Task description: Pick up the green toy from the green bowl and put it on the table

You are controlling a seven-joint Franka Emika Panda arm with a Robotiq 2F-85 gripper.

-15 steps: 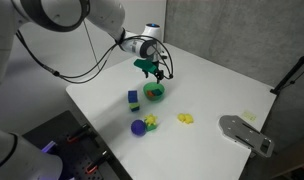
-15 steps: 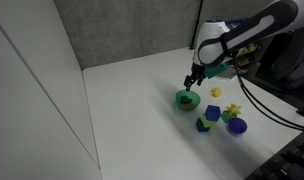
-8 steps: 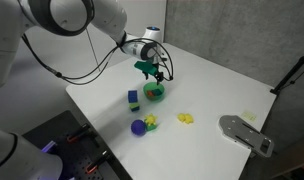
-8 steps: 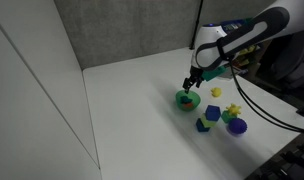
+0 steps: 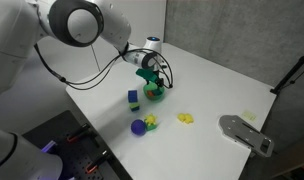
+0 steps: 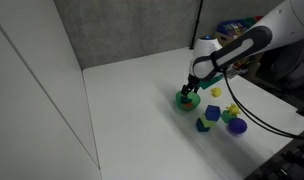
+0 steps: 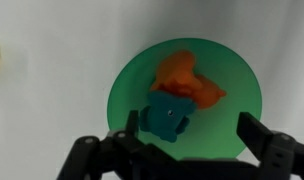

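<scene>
My gripper moves about 4 cm outward and about 3 cm lower next and only then closes on the toy, since my fingers are still above the toy, over the bowl's rim.
In the wrist view the green bowl [image 7: 247, 120] fills the middle. A small dark green toy [image 7: 164, 118] lies inside it, next to an orange-red piece [image 7: 187, 80]. My gripper [image 7: 187, 150] is open, its two black fingers on either side of the toy, just above the bowl. In both exterior views the gripper [image 5: 152, 85] [image 6: 191, 91] hangs low over the bowl [image 5: 154, 96] [image 6: 187, 101] on the white table [image 5: 207, 85] [image 6: 142, 100]. The toy is visible there.
A blue block on a green piece [image 5: 133, 98] [image 6: 214, 113] stands near the bowl. A purple ball [image 5: 139, 127] [image 6: 238, 127], small yellow toys [image 5: 186, 119] [image 6: 216, 92] and a grey device [image 5: 245, 133] lie toward the table's edge.
The gripper has come down from above the bowl to just over it. The objects on the table have not moved.
</scene>
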